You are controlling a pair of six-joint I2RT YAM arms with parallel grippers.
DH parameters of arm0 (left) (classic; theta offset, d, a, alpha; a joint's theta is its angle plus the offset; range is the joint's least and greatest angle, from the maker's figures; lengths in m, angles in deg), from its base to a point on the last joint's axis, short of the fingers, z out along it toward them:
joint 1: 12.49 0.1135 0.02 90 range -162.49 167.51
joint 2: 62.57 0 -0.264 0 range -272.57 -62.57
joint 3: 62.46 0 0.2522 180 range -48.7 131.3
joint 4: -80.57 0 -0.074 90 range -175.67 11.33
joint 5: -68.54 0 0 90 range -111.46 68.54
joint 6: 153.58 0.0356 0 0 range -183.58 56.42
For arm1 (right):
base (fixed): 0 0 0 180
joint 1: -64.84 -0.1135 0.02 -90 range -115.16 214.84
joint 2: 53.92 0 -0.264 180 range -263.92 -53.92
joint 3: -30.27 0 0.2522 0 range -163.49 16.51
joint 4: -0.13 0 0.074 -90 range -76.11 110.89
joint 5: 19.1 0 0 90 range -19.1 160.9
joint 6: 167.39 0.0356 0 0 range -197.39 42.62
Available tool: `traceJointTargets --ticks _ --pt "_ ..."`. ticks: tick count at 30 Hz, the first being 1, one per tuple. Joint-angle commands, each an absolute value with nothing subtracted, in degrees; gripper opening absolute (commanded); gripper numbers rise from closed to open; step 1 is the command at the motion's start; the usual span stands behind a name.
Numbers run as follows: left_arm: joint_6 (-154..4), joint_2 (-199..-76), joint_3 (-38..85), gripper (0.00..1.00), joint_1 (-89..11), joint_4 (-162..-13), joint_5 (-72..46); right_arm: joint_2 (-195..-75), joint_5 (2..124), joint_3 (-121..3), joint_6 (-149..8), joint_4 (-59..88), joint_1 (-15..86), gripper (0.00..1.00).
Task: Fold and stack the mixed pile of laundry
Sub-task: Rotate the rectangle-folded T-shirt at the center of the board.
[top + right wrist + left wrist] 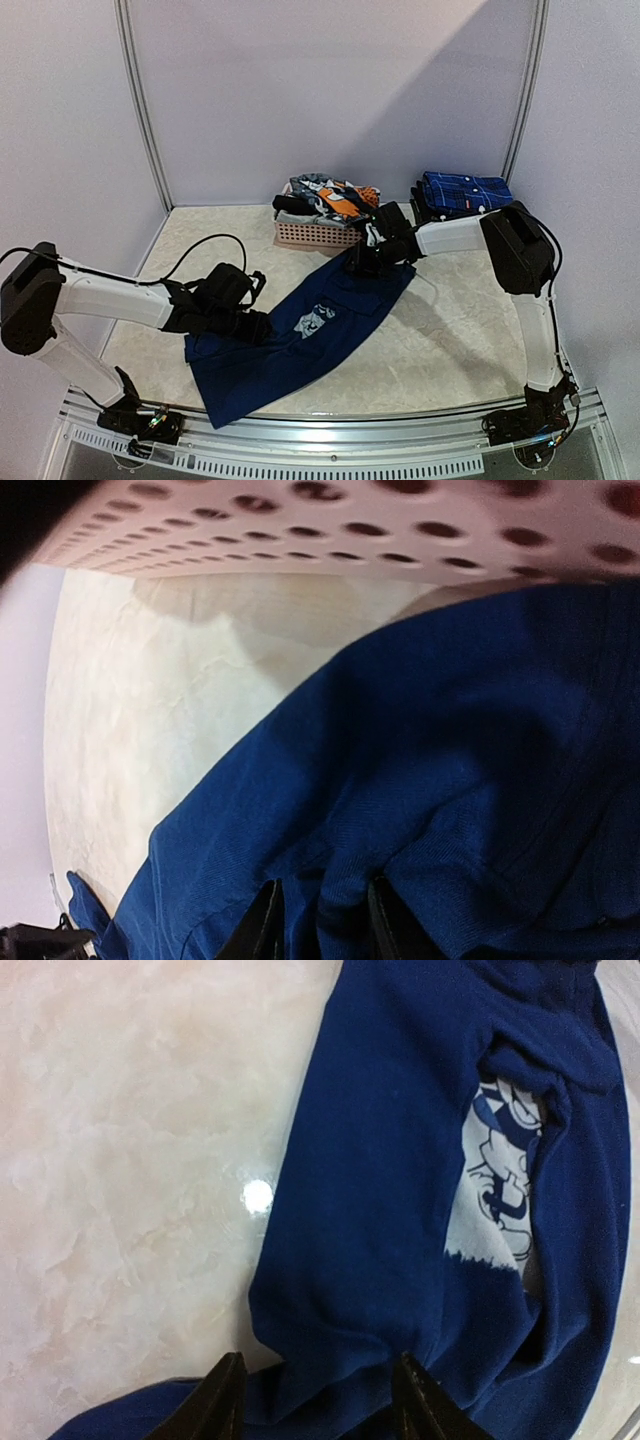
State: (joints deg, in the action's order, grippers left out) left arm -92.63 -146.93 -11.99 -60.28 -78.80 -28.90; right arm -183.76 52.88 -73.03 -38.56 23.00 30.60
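Note:
My left gripper needs to grab the navy T-shirt (310, 335) next by its side edge (320, 270), near the T-shirt's far end. Then it can pull the T-shirt straight for folding.
A navy T-shirt (310, 335) with a pale cartoon print lies spread diagonally across the table. My left gripper (255, 325) is low over its left edge. In the left wrist view the jaws (320, 1410) stand wide apart with a bunched fold of the shirt (380, 1210) between them. My right gripper (362, 262) is at the shirt's far end, beside the basket. Its jaws (325, 925) stand apart, with a ridge of the navy cloth (450, 760) between them. The rest of the laundry pile (335, 198), orange, black and white, sits in the basket.
The pale pink basket (315, 235) with round holes stands at the back centre and fills the top of the right wrist view (350, 530). A folded blue plaid garment (462, 192) on dark cloth lies at the back right. White walls enclose the table.

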Motion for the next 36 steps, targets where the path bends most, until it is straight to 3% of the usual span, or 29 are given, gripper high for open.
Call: traceJointTargets --ticks 1,12,36 --pt "-88.53 -145.00 -6.86 0.51 -60.83 -73.27 -34.39 -189.08 49.36 -74.46 -41.31 27.16 28.13 0.29" --pt "-80.10 -156.58 8.26 0.54 -58.11 -70.97 -35.53 -189.88 46.52 -73.91 -42.41 24.63 23.51 0.29" --pt "-78.28 -183.94 31.97 0.56 -48.89 -70.90 -16.75 -184.11 51.64 -69.67 -48.64 26.84 21.93 0.29"
